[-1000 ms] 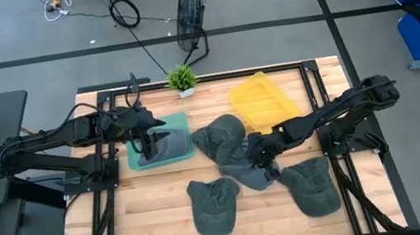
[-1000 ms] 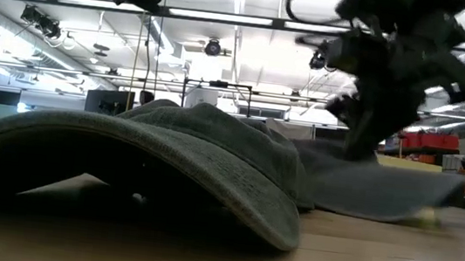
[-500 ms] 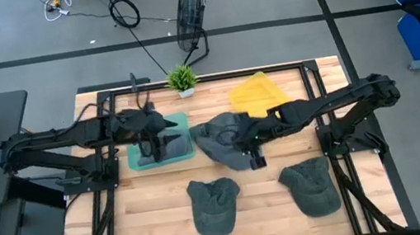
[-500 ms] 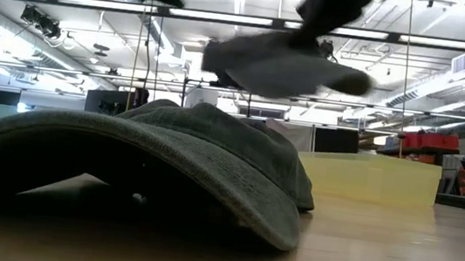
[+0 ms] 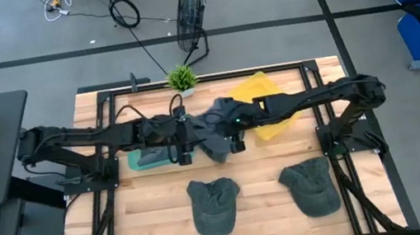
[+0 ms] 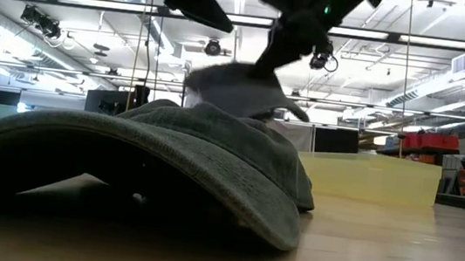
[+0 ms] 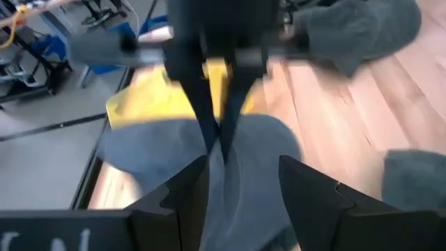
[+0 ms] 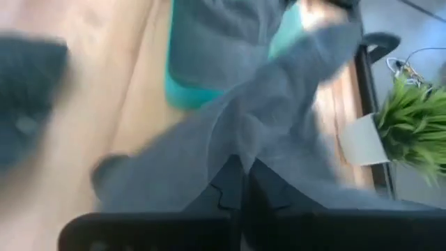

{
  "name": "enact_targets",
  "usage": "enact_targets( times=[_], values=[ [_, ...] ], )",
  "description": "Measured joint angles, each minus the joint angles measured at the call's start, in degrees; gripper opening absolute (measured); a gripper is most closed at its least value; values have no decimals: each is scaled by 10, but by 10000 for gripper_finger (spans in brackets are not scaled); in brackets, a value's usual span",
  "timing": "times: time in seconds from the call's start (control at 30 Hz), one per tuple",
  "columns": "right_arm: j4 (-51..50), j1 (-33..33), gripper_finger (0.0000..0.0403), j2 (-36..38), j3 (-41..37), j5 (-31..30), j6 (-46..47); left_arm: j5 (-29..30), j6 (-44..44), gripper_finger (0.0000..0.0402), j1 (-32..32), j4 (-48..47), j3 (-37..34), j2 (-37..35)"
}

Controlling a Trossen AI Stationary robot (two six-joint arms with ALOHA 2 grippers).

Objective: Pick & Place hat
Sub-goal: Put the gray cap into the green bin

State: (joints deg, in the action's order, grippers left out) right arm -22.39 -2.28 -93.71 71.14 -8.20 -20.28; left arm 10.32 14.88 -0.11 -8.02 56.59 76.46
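My left gripper is going to take hold of the hanging grey hat next by its top cloth (image 5: pixel 209 143), to place the hat in the teal tray (image 5: pixel 138 163).
A grey-green hat (image 5: pixel 213 125) hangs in the air between my two grippers, over the table's middle by the teal tray (image 5: pixel 138 163). My right gripper (image 5: pixel 233 133) is shut on it from above. My left gripper (image 7: pixel 240 188) is open, and its fingers stand above and to the left of the hat (image 7: pixel 237 150). In the low view the hat (image 6: pixel 232 91) floats clear of the table. Another grey hat (image 5: pixel 153 152) lies in the teal tray. My right gripper pinches a raised fold of the hat's cloth (image 8: pixel 240 150) between its two shut fingers, from above, pointing down. The hat hangs below the fingers, lifted clear of the table, its cloth slack. Whether my left gripper's fingers (image 7: pixel 188 192) touch the hat, I cannot tell.
Two more hats lie on the near part of the table (image 5: pixel 213 205) (image 5: pixel 310 187); the first fills the low view's foreground (image 6: pixel 142 155). A yellow tray (image 5: pixel 266 101) sits right of the held hat. A small potted plant (image 5: pixel 181 78) stands at the far edge.
My right gripper has lifted the hat off the table and carried it up and toward the left and far side, to beside the teal tray. The hat now hangs clear. My left gripper has moved right from over the teal tray toward the hat.
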Motion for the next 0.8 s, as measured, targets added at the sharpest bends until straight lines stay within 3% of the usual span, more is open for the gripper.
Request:
enact_targets(
  times=[0.57, 0.8],
  values=[
    [93, 9, 8, -16, 0, 1, -92, 16, 1, 175, 10, -16, 1, 49],
    [80, 10, 8, -16, 0, 21, -124, 31, -10, 114, 9, -40, 1, 49]
  ],
)
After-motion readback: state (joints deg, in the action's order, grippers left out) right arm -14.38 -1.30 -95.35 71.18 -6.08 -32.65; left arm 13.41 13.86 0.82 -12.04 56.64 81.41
